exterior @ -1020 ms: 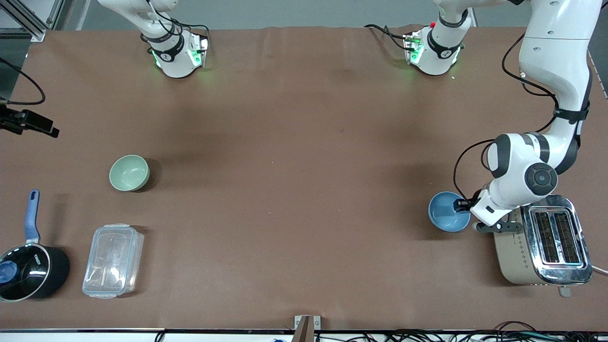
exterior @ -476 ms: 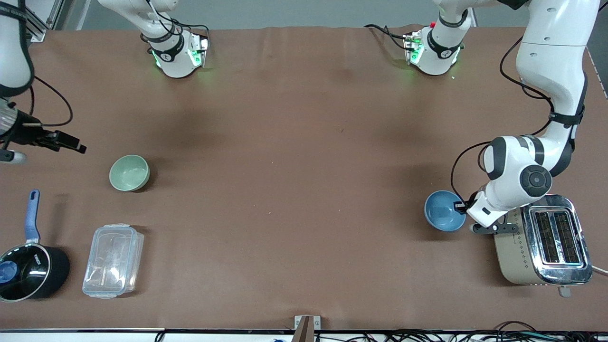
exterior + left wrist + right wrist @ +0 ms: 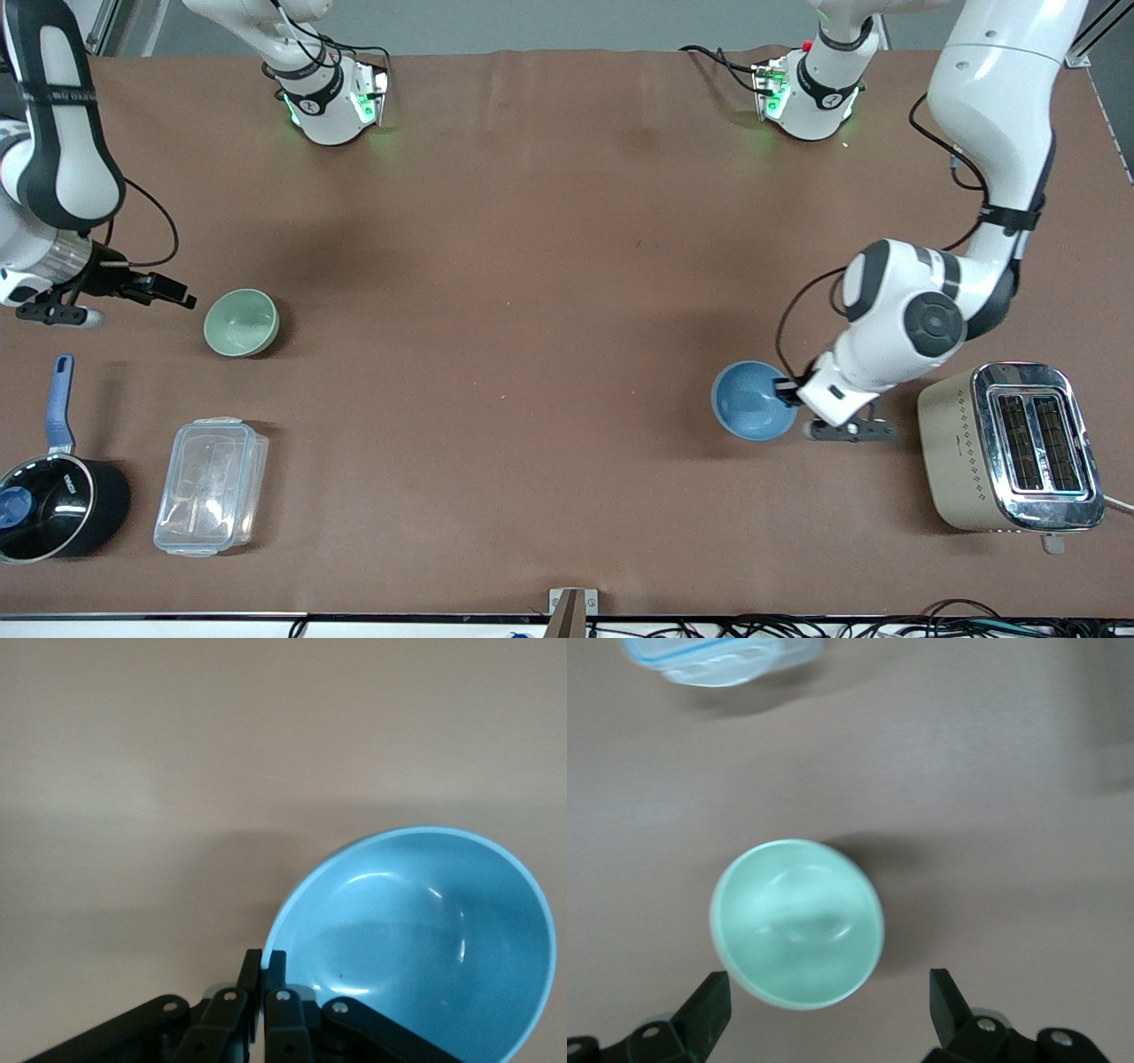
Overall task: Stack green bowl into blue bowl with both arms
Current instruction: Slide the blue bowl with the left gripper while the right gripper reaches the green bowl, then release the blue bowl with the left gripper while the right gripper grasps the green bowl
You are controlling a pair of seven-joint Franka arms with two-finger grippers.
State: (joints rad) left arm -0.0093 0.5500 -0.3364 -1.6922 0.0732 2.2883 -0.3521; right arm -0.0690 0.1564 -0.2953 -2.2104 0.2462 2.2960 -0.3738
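My right gripper is to pinch the green bowl by its thin rim [image 3: 206, 319] next, with one finger inside the bowl and one outside, because the green bowl's side [image 3: 243, 328] curves round and slopes inward.
The blue bowl [image 3: 751, 400] is held by its rim, tilted, over the table near the toaster; it shows in the lower right of the left wrist view [image 3: 425, 939]. My left gripper [image 3: 787, 391] [image 3: 266, 961] is shut on that rim. The green bowl [image 3: 242, 322] stands upright on the table toward the right arm's end; it also shows in the right wrist view [image 3: 797, 921]. My right gripper [image 3: 182, 297] [image 3: 829, 997] is open and empty, just beside the green bowl, with the fingers wide apart.
A steel toaster [image 3: 1010, 447] stands beside the blue bowl at the left arm's end. A clear lidded container [image 3: 211, 486] [image 3: 722, 657] and a black saucepan with blue handle [image 3: 55, 496] lie nearer the front camera than the green bowl.
My left gripper has carried the blue bowl away from the toaster toward the table's middle. My right arm has come in and moved its gripper close beside the green bowl.
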